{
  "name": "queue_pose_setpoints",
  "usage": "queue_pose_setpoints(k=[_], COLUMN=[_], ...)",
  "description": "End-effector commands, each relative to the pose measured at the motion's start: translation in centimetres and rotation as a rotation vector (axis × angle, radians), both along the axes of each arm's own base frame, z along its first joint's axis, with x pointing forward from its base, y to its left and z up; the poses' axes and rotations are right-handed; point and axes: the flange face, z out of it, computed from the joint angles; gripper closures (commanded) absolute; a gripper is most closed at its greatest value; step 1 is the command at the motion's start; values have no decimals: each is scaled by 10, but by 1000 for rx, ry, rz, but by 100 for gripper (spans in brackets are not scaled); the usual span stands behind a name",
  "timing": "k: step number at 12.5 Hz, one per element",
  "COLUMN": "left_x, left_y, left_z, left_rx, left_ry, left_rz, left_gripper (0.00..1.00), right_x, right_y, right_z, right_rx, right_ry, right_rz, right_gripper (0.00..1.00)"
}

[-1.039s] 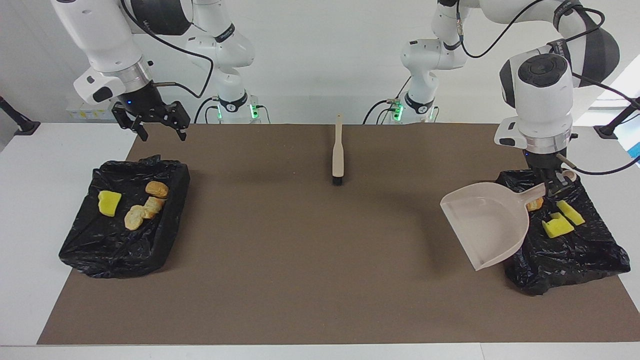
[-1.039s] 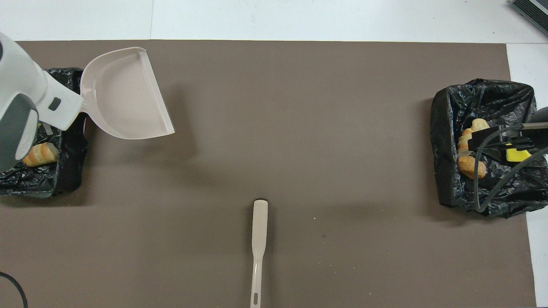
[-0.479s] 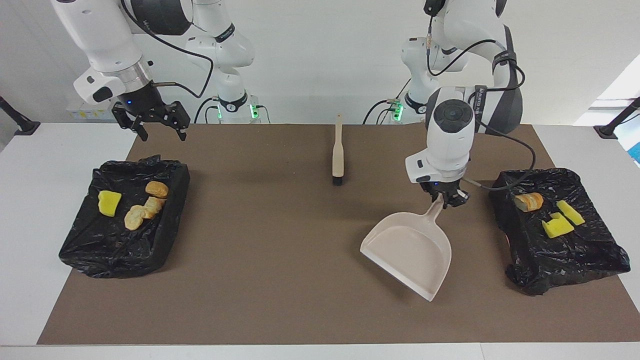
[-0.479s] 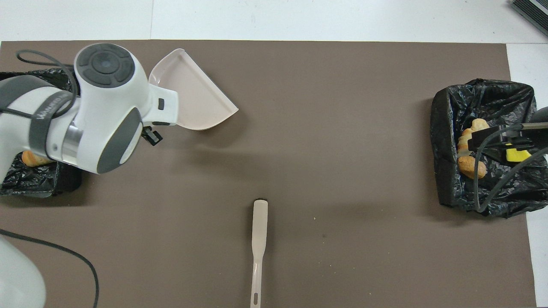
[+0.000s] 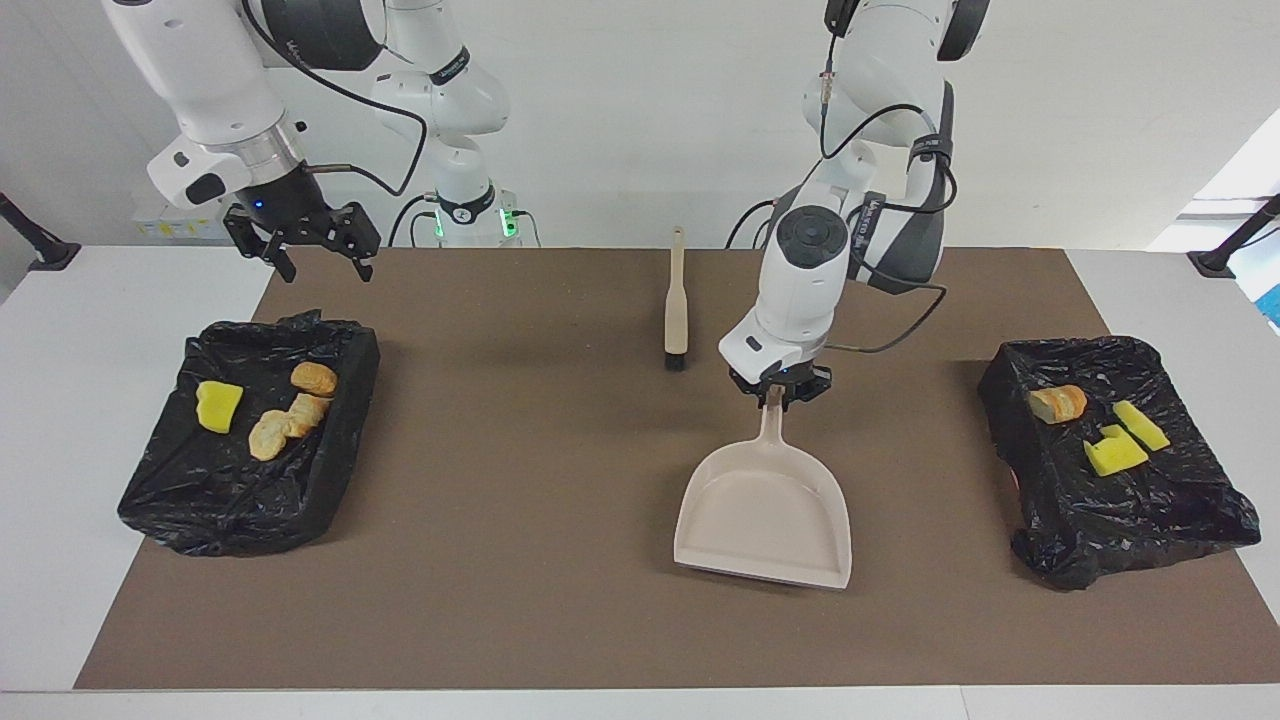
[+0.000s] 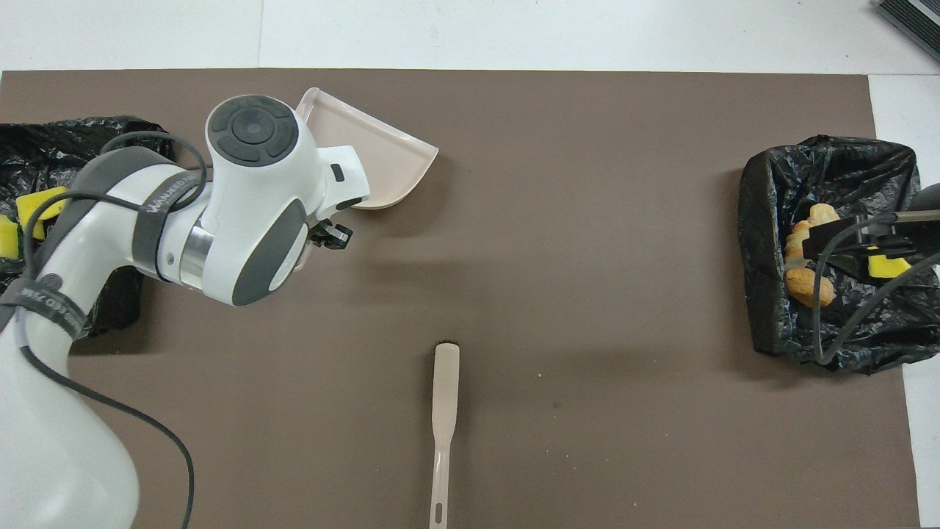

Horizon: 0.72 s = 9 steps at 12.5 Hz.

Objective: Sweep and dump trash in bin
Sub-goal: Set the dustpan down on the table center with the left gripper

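Note:
The dustpan hangs tilted above the brown mat in the overhead view, so it's too early to let go. The left gripper needs to carry it about 10 cm across toward the table center and lower it about 6 cm first.
My left gripper [image 5: 777, 393] is shut on the handle of the empty beige dustpan [image 5: 765, 520], which hangs low over the middle of the mat, mouth pointing away from the robots; in the overhead view the arm covers the dustpan's handle and part of its pan [image 6: 382, 158]. Trash lies in two black-lined bins. The bin [image 5: 1100, 550] at the left arm's end holds a tan chunk [image 5: 1057, 402] and two yellow pieces [image 5: 1115, 450]. The bin [image 5: 340, 450] at the right arm's end holds a yellow piece [image 5: 219, 406] and tan chunks [image 5: 275, 430]. My right gripper [image 5: 315, 255] waits open above that bin's near edge.
The beige brush [image 5: 676, 300] with black bristles lies on the brown mat [image 5: 520, 560] near the robots, beside my left gripper, with its handle [image 6: 439, 470] toward them. The right arm's cables [image 6: 844, 308] hang over its bin [image 6: 756, 242].
My left arm has carried the dustpan from over the bin at its end to the middle of the mat, lowering and turning it. The right arm has not moved.

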Motion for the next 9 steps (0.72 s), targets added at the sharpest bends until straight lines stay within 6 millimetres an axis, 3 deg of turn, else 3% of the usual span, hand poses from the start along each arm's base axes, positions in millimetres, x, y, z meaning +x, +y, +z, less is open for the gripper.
queue_pose_setpoints(k=[1, 3, 8, 9], left_x=[0, 6, 7, 8], left_y=[-40, -88, -94, -94], left_z=[-15, -53, -52, -52], left_rx=[-27, -16, -39, -44], left_ry=[1, 9, 7, 8], left_rz=[59, 108, 141, 138], left_gripper=[100, 100, 100, 81], right_x=[-5, -5, -5, -5], right_y=[1, 1, 1, 1], right_z=[1, 1, 1, 1], right_rx=[10, 10, 10, 10], right_ry=[-11, -11, -11, -11], right_rz=[-21, -21, -21, -21], right_gripper=[0, 0, 0, 0])
